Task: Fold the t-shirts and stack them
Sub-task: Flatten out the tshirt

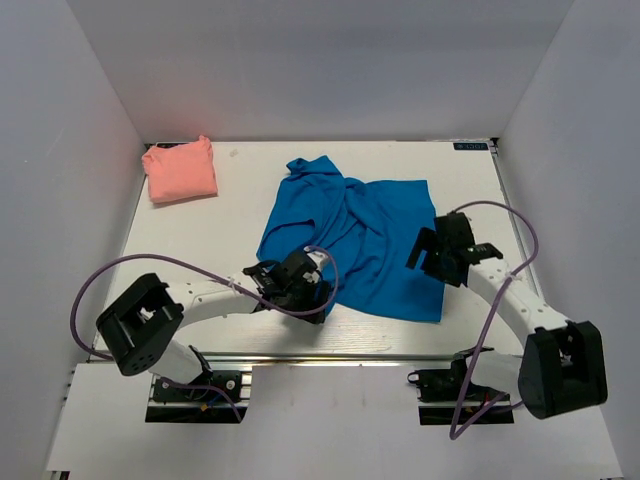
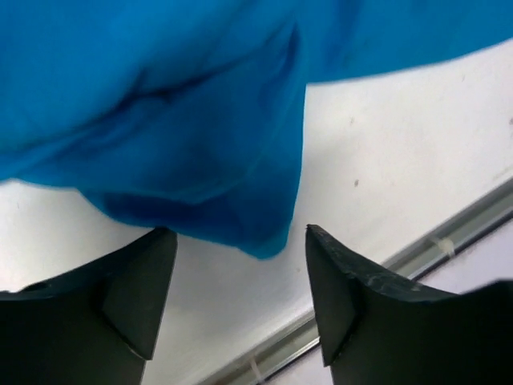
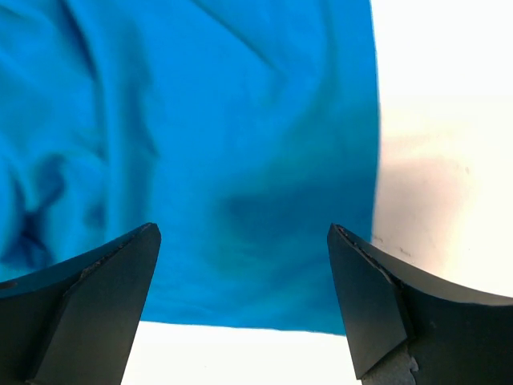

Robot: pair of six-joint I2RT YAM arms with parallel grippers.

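The blue t-shirt (image 1: 365, 235) needs to be lifted and spread for folding. My right gripper will grab it next by its near outer corner (image 1: 437, 317).
The bright blue t-shirt (image 1: 365, 235) lies crumpled and spread out in the middle of the white table. The salmon pink t-shirt (image 1: 180, 172) is a small folded bundle at the far left corner. My left gripper (image 1: 305, 285) is open at the blue shirt's near left edge. In the left wrist view a corner of the blue shirt (image 2: 256, 233) lies just ahead of the open left gripper (image 2: 236, 237), not gripped. My right gripper (image 1: 437, 250) is open over the shirt's right side. In the right wrist view the blue cloth (image 3: 240, 160) fills the space beyond the open right gripper (image 3: 244, 233).
White walls enclose the table (image 1: 230, 200) at the back and both sides. A metal rail (image 2: 449, 237) runs along the near table edge close to the left gripper. Purple cables (image 1: 110, 275) loop from both arms.
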